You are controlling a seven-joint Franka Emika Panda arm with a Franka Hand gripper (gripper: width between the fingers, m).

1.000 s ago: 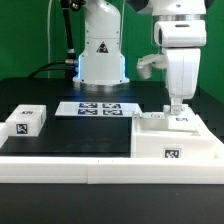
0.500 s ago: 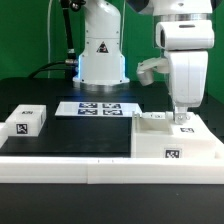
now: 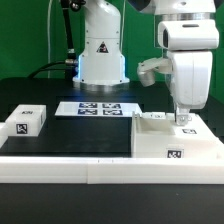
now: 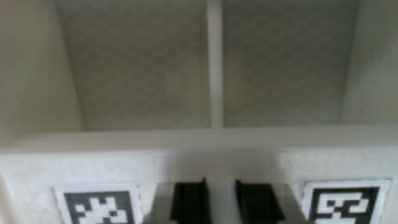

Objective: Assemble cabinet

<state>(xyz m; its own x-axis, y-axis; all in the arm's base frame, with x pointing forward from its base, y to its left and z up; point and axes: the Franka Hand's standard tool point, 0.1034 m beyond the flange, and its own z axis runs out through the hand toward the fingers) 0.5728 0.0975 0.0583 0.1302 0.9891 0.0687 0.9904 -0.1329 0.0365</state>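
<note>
My gripper should open now, because the white piece is sitting in the cabinet's top edge (image 3: 206,130) (image 4: 143,143).
The cabinet (image 3: 160,140), a large white box with square tags, stands at the exterior view's right on the black table. My gripper (image 3: 182,119) hangs straight down over the middle of its top, at its opening's right edge, next to a tagged panel (image 3: 182,123). In the wrist view the two dark fingers (image 4: 178,203) stand close together on a white wall of the cabinet (image 4: 143,160), with a tag on either side. Beyond them I look into the cabinet's two grey compartments, split by a white divider (image 4: 215,60). My gripper (image 4: 221,203) looks shut on that wall.
A small white block with tags lies at the exterior view's left. The marker board (image 3: 97,108) lies at the back middle, before the robot's base (image 3: 102,55). A white raised border (image 3: 90,172) runs along the table's front.
My gripper has shifted toward the exterior view's right, and the cabinet seems to have slid slightly the same way. The small block has not moved.
</note>
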